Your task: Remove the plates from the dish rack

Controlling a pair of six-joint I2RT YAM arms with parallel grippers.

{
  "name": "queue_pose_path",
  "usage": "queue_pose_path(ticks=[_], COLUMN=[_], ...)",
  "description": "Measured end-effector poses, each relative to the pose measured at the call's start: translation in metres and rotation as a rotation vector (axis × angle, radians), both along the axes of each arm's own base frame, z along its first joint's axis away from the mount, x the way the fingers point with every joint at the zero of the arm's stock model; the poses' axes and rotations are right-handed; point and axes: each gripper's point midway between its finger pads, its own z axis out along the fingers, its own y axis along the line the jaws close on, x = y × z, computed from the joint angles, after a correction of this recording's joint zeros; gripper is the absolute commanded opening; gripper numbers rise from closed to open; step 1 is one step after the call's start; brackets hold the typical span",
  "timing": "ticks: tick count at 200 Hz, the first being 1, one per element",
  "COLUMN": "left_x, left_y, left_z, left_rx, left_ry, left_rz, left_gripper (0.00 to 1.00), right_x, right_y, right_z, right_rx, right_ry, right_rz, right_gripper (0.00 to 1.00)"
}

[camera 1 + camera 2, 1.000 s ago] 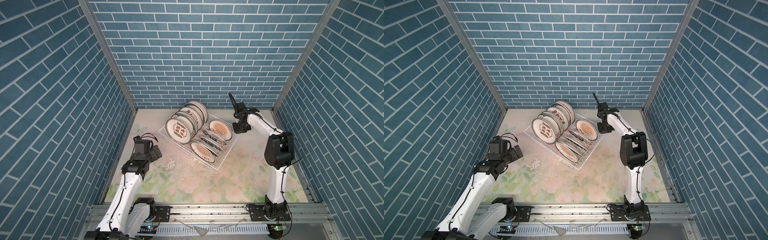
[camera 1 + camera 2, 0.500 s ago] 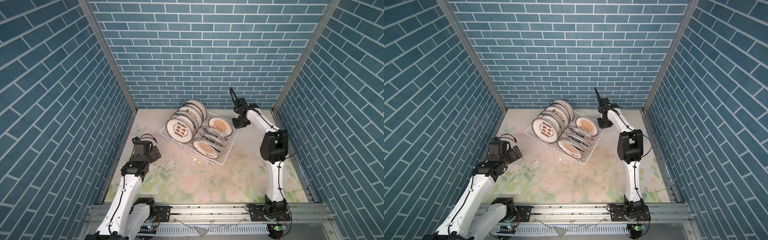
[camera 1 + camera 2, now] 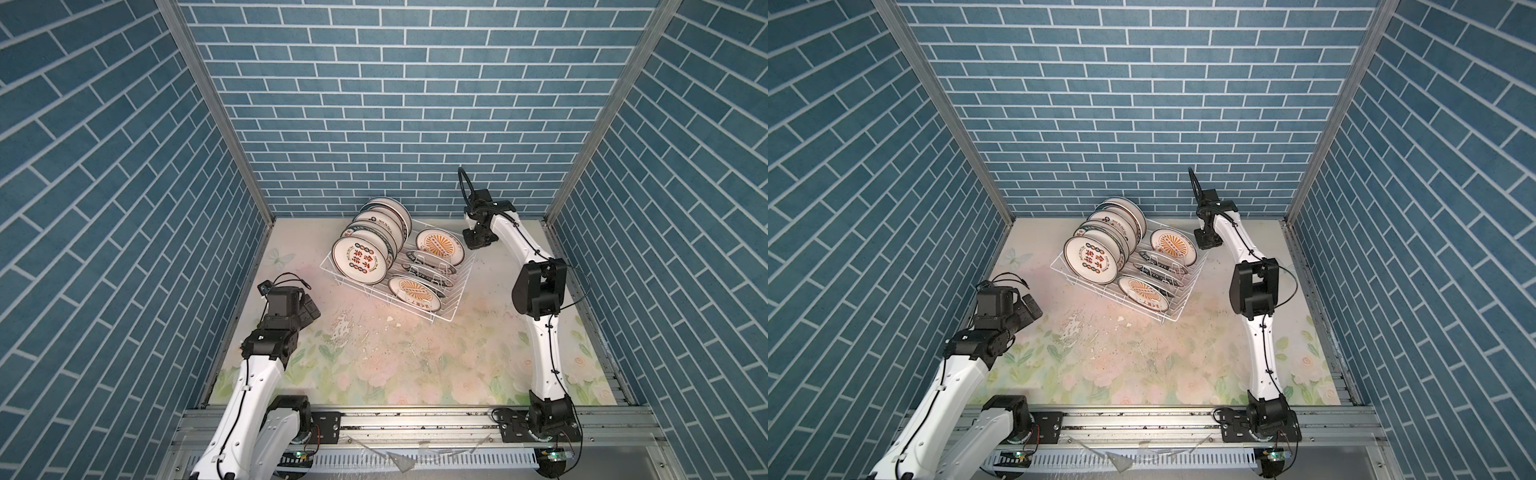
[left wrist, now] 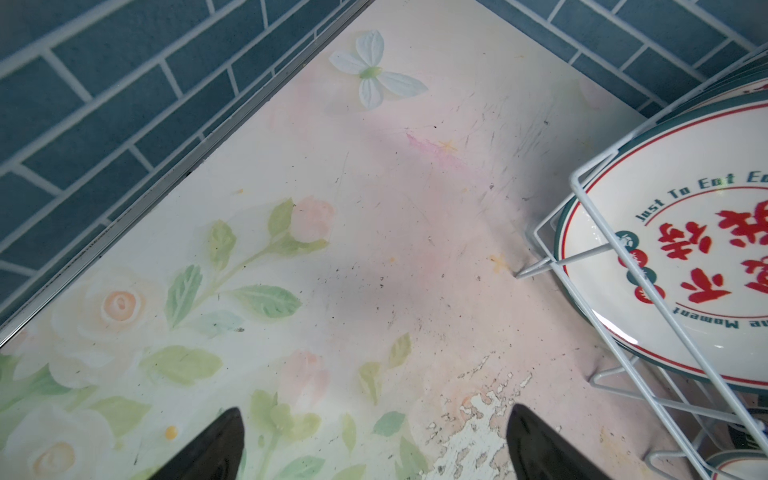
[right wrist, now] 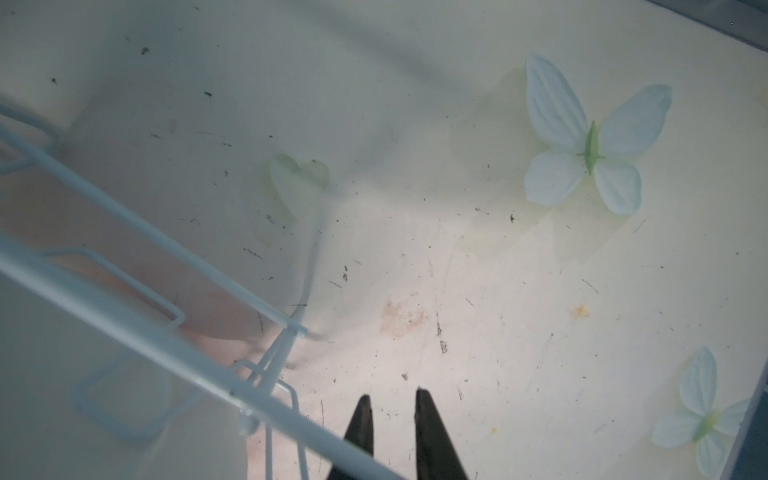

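Note:
I should open my right gripper and release the dish rack, because the dish rack's lower corner meets its shadow on the tabletop below my fingers.
The white wire dish rack (image 3: pixel 464 286) (image 3: pixel 1192 291) stands askew at the back middle of the table. Several plates (image 3: pixel 360 262) (image 3: pixel 1091 261) stand on edge in its left row. Sunburst plates (image 3: pixel 440 247) (image 3: pixel 1173 246) lean in its right row. My right gripper (image 3: pixel 478 241) (image 3: pixel 1206 240) is at the rack's far right corner. Its fingers stand a narrow gap apart (image 5: pixel 392 395), and the rack's rim wire (image 5: pixel 124 322) crosses them low down. My left gripper (image 3: pixel 311 309) (image 3: pixel 1032 309) (image 4: pixel 376 411) is wide open over bare table, left of the rack (image 4: pixel 561 260) and its front plate (image 4: pixel 685 257).
Blue brick walls close the table in on three sides, with the back wall just behind the rack. The floral table cover has a peeled white patch (image 3: pixel 345 328) in front of the rack. A metal rail (image 3: pixel 415 428) runs along the front edge.
The rack's right end has swung toward the back wall together with my right gripper. The left arm has barely shifted and stays open.

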Motion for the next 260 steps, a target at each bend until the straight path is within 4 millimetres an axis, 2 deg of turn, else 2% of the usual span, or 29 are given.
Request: queue_pose_path(ticks=[69,118,211,260], left_x=[-0.004,-0.004,-0.005,-0.004], left_y=[0.000,-0.001,0.003,0.000], left_z=[-0.005,-0.007,-0.006,-0.014], left_rx=[-0.009,-0.009,0.027,0.023], left_ry=[-0.012,-0.005,0.002,0.037], left_rz=[0.007,-0.004,-0.006,-0.027], left_gripper=[0.99,0.99,1.00,0.99], right_x=[0.010,0.010,-0.009,-0.029], right_y=[-0.001,-0.007,-0.020,-0.030], right_z=[0.003,0.019,0.055,0.085], right_rx=[0.040,0.048,0.043,0.033], right_ry=[-0.041,-0.080,-0.131,-0.176], right_rz=[-0.057,-0.087,-0.130,-0.147], right_gripper=[0.34,0.51,0.64,0.69])
